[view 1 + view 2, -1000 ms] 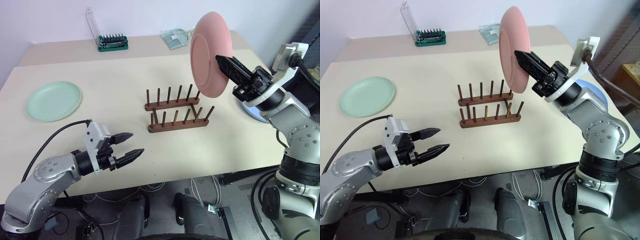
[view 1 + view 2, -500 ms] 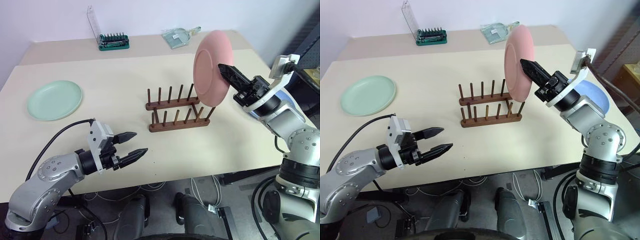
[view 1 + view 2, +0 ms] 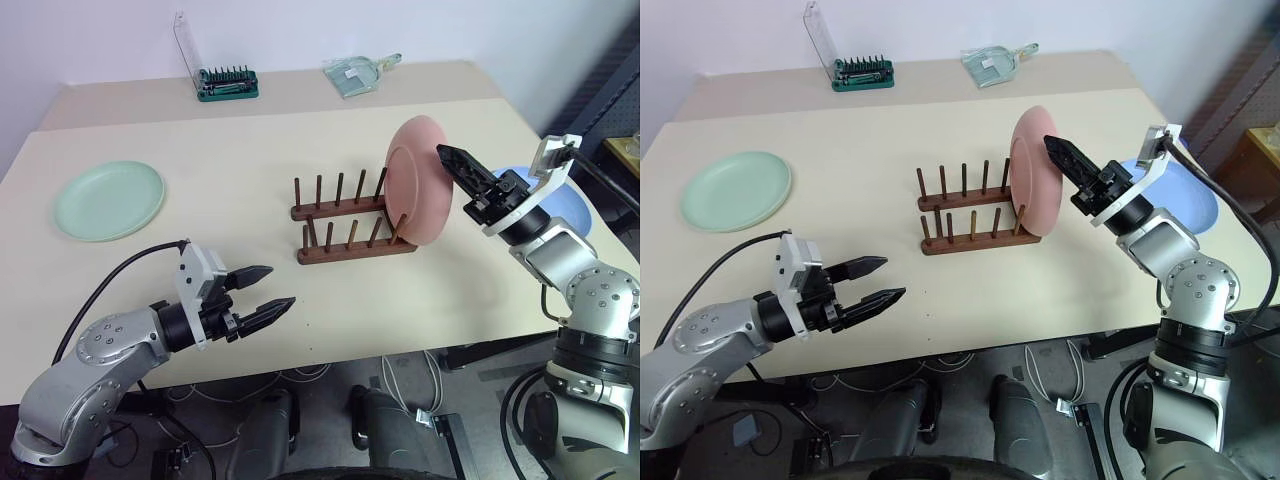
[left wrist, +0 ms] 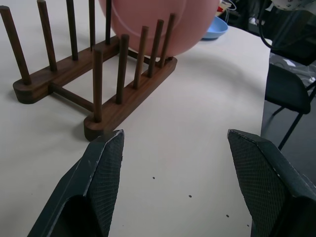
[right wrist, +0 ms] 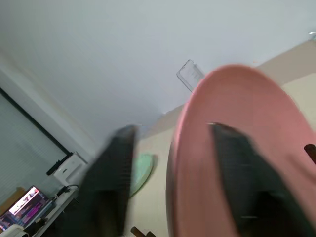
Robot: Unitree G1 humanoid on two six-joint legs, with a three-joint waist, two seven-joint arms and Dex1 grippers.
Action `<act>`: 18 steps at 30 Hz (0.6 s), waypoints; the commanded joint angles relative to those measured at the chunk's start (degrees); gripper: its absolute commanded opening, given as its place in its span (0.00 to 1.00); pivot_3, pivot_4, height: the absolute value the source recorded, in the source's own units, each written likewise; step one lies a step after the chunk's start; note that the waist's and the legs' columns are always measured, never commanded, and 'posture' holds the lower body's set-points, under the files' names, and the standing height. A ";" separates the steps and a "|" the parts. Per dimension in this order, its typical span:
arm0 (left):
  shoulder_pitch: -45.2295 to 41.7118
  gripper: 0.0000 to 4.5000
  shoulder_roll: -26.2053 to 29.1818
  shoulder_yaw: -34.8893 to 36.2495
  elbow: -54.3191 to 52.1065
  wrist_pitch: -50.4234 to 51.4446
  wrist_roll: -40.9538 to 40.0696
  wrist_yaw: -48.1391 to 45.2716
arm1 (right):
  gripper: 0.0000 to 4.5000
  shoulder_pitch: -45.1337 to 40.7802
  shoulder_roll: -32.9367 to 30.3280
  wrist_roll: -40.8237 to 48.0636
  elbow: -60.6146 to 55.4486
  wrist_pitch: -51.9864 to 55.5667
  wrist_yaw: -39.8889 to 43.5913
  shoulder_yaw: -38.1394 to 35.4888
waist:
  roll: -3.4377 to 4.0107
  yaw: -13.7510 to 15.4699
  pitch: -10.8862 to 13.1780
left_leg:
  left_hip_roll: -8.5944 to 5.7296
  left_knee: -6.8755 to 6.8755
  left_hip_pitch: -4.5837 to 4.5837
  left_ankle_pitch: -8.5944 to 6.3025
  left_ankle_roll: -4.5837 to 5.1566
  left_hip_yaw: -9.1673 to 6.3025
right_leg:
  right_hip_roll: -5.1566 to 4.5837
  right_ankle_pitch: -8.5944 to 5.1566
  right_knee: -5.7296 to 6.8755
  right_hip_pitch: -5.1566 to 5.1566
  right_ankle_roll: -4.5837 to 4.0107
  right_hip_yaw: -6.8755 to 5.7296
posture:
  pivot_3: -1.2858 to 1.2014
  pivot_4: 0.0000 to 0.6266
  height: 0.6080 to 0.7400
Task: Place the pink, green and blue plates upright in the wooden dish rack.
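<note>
I need to take hold of the green plate by its thin rim with my left gripper next, to place it upright. The green plate is far wider than the gripper's open fingers.
The pink plate [image 3: 415, 185] stands upright at the right end of the wooden dish rack [image 3: 340, 248], its lower edge between the last pegs. My right gripper [image 3: 445, 155] is at the plate's upper right rim, open, with a finger on each side of the rim [image 5: 232, 123]. The green plate [image 3: 108, 200] lies flat at the table's left. Behind my right arm the blue plate [image 3: 1190, 195] lies flat, partly hidden. My left gripper [image 3: 280, 286] hovers open and empty near the front edge, pointing at the rack [image 4: 123, 103].
A green bit holder with a clear lid [image 3: 227, 82] and a small clear dustpan [image 3: 355, 72] sit at the table's back. A black chair [image 4: 286, 89] stands beyond the table's right side. Bare tabletop stretches between the green plate and the rack.
My right arm has brought the pink plate down from above the rack into its right end. The right gripper's fingers have parted from the plate. The left arm has stayed still.
</note>
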 commanded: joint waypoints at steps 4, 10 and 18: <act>0.01 0.77 -0.30 0.85 -1.84 -1.24 -0.20 0.12 | 0.88 -3.32 -4.20 -6.08 1.32 -7.30 1.76 -4.17 | 0.00 0.04 0.00 | 0.00 0.02 0.00 0.00 0.00 0.03 | 0.01 0.00 0.00 0.00 0.00 -0.02 | 0.52 0.24 1.00; -0.43 0.77 -0.93 0.99 -0.83 -2.23 0.96 0.68 | 0.88 -6.44 -10.74 -13.62 6.53 -12.21 3.75 -5.70 | 0.03 0.15 0.01 | 0.00 0.08 0.00 0.00 0.00 0.08 | 0.01 0.00 0.02 0.01 0.00 -0.04 | 0.52 0.24 1.00; -6.94 0.99 -5.41 15.24 12.75 -4.23 3.16 13.72 | 0.89 -8.36 -18.20 -22.84 -10.61 -13.52 17.20 8.95 | 0.20 -0.28 0.04 | 0.10 0.19 0.10 0.00 0.01 0.11 | 0.08 -0.01 0.33 -0.02 0.01 -0.01 | 0.52 0.24 1.00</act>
